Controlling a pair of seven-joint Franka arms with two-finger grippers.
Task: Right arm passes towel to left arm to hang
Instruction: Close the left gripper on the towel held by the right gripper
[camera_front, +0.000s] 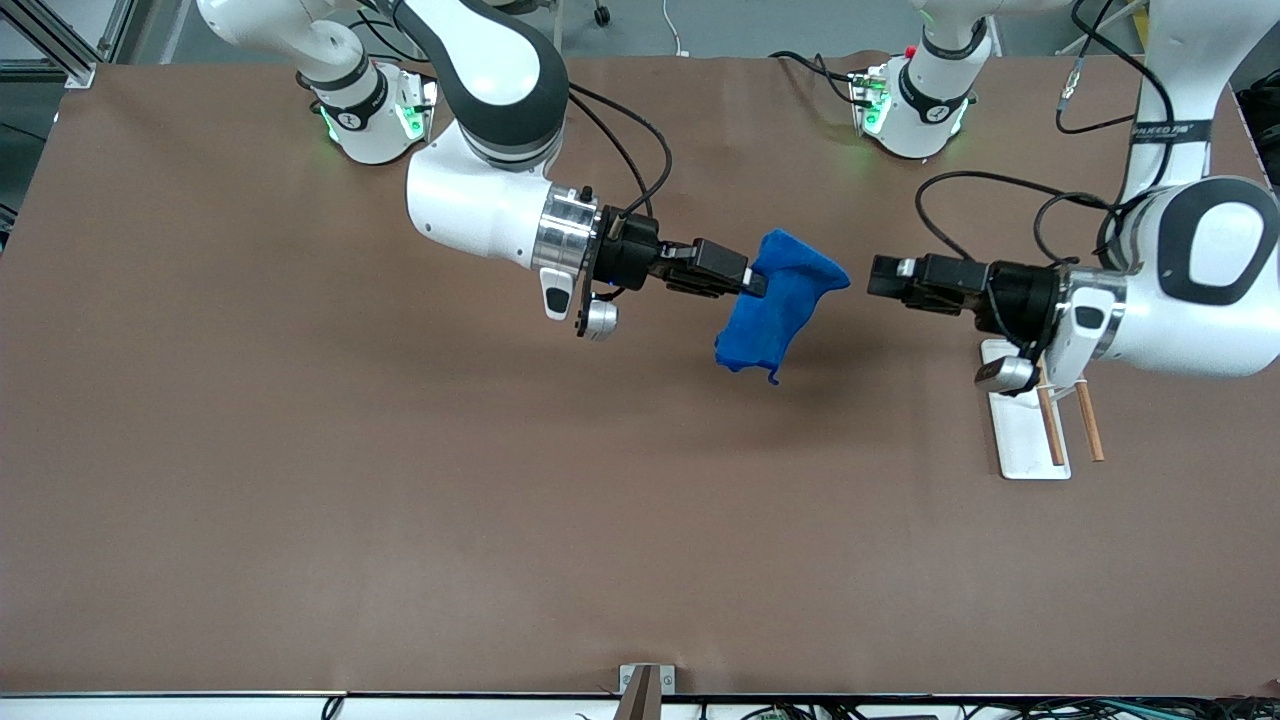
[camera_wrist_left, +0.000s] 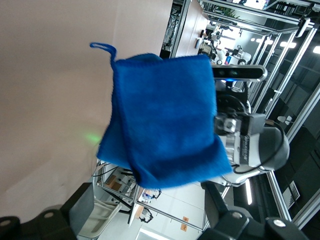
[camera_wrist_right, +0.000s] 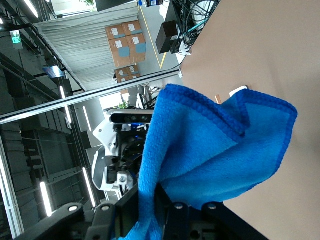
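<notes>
My right gripper holds the blue towel at one end, so my left gripper should next grab the blue towel by its free edge (camera_front: 837, 280).
The right arm's gripper (camera_front: 752, 283) is shut on one edge of the bright blue towel (camera_front: 776, 304) and holds it up over the middle of the table. The towel hangs folded, with its small corner loop (camera_wrist_left: 103, 47) showing in the left wrist view. The left arm's gripper (camera_front: 872, 277) is level with the towel, a short gap from its free edge, and does not touch it. In the left wrist view the towel (camera_wrist_left: 165, 120) fills the space ahead of the open fingers (camera_wrist_left: 216, 210). In the right wrist view the towel (camera_wrist_right: 210, 150) is pinched between the fingers (camera_wrist_right: 130, 202).
A white flat tray (camera_front: 1025, 430) with two wooden rods (camera_front: 1090, 420) lies on the brown table at the left arm's end, partly under the left wrist. Cables trail by both arm bases along the top of the front view.
</notes>
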